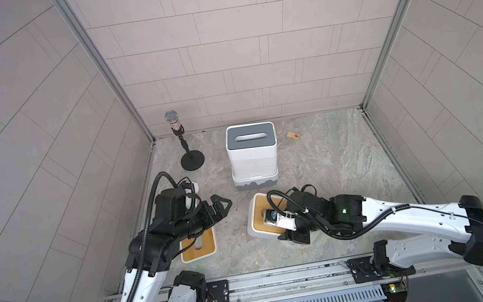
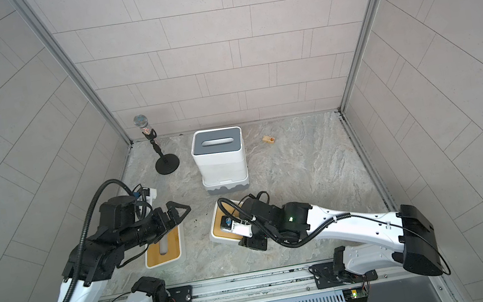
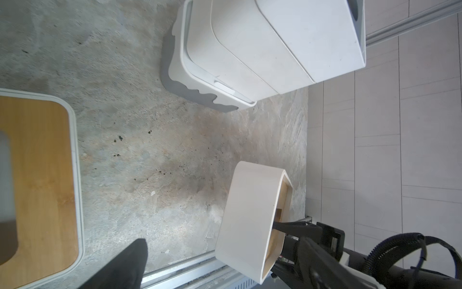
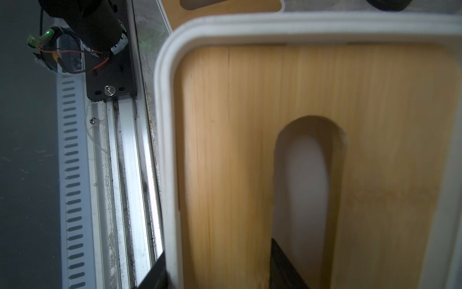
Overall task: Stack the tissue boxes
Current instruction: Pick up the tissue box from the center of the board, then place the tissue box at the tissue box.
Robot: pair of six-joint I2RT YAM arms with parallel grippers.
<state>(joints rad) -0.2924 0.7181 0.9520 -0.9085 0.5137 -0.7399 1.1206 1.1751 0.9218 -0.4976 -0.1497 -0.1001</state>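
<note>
My left gripper will next grab the tilted bamboo-topped box by its white end, from lid to bottom. Then it will carry the box level for stacking.
A stack of tissue boxes (image 1: 253,159) (image 2: 219,161) stands at the middle back, grey-topped above and with a grey wavy base (image 3: 175,85) below. A bamboo-topped tissue box (image 1: 260,217) (image 4: 237,150) is tilted up off the floor. My right gripper (image 1: 271,220) (image 4: 220,270) is shut on its lid edge, one finger in the slot and one outside the rim. The left wrist view shows this box (image 3: 250,212) from its white side. Another bamboo-topped box (image 1: 198,250) (image 3: 37,187) lies flat under my left arm. My left gripper (image 1: 220,210) (image 2: 178,214) hovers open and empty beyond it.
A microphone on a round black stand (image 1: 183,147) is at the back left. A small wooden block (image 1: 293,136) lies at the back right. Tiled walls close three sides, and a metal rail (image 1: 285,278) runs along the front edge.
</note>
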